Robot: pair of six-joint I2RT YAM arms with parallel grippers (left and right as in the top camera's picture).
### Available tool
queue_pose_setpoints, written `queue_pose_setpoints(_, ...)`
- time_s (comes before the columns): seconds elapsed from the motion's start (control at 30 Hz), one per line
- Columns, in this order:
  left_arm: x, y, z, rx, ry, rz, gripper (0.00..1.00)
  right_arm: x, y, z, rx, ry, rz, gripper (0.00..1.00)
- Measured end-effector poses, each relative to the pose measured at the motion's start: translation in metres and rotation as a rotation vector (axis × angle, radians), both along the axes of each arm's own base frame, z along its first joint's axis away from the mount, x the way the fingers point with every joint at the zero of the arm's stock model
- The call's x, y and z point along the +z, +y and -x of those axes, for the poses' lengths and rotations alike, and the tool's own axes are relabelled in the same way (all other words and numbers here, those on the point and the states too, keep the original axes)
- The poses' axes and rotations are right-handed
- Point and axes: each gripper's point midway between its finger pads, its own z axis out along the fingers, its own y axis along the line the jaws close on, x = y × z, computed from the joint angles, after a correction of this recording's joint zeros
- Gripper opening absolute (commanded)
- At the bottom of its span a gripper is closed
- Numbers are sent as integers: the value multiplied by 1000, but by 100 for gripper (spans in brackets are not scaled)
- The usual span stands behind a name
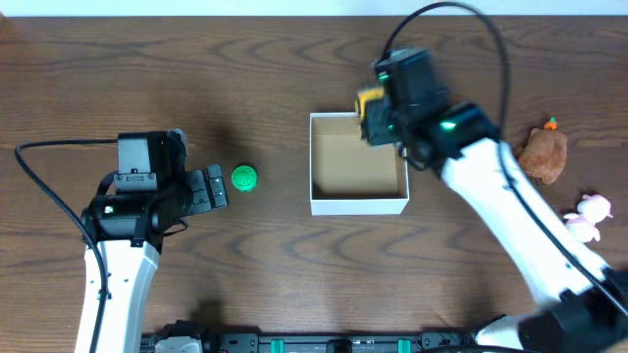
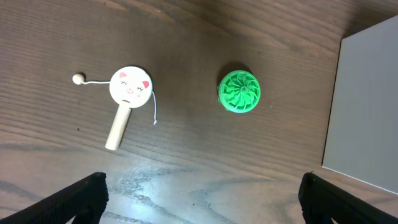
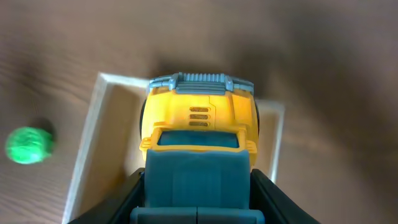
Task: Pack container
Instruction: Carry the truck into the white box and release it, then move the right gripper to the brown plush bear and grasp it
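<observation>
The toy truck (image 1: 367,96) is still high above the container (image 1: 332,115), so it is too early to release. My right gripper should lower about 10 cm first, then open to let the toy truck go inside the container.
The container (image 1: 359,205) is a square shallow box with white walls and a tan inside, at the table's middle. My right gripper (image 1: 378,118) is shut on a yellow and teal toy truck (image 3: 198,134) and holds it over the container's far right corner (image 3: 93,118). My left gripper (image 2: 199,196) is open and empty, high above the table, left of the container's white wall (image 2: 367,106). A green ridged round toy (image 1: 243,177) lies just ahead of it, also in the left wrist view (image 2: 239,91). A pig-faced rattle drum (image 2: 127,96) lies beside it.
A brown plush toy (image 1: 543,153) with an orange bit lies at the right edge. A pink and white plush (image 1: 587,216) lies below it. The green toy also shows blurred in the right wrist view (image 3: 28,144).
</observation>
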Motion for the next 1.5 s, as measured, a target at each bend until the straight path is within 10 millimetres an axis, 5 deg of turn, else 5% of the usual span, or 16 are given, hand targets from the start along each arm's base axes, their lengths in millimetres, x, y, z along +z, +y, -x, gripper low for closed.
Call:
queue_pose_setpoints(0.2,0,0,1,0,4,0,98,-72,-7,9,-114,192,78,8)
queue_pose_setpoints(0.23,0,0,1,0,4,0,98,-77,-8,9,-122,204,86,27)
queue_pose_setpoints(0.3,0,0,1,0,4,0,98,-86,-8,8,-136,221,92,44)
queue_pose_setpoints(0.4,-1,0,1,0,5,0,98,-86,-6,3,-134,201,85,74)
queue_pose_setpoints(0.53,-1,0,1,0,5,0,98,-82,-3,-5,-99,162,88,91)
queue_pose_setpoints(0.7,-1,0,1,0,5,0,98,-64,-3,-13,-57,125,105,98)
queue_pose_setpoints(0.83,-1,0,1,0,5,0,98,-23,-20,-25,-99,56,88,99)
queue_pose_setpoints(0.97,-1,0,1,0,7,0,98,33,-91,-37,-269,-44,59,99)
queue_pose_setpoints(1.07,-1,0,2,0,8,0,98,47,-155,-32,-416,-40,73,99)
queue_pose_setpoints(1.27,-1,0,2,0,8,0,98,17,-246,-7,-631,94,109,99)
queue_pose_setpoints(1.5,-1,0,2,0,8,0,98,-44,-285,13,-729,237,144,99)
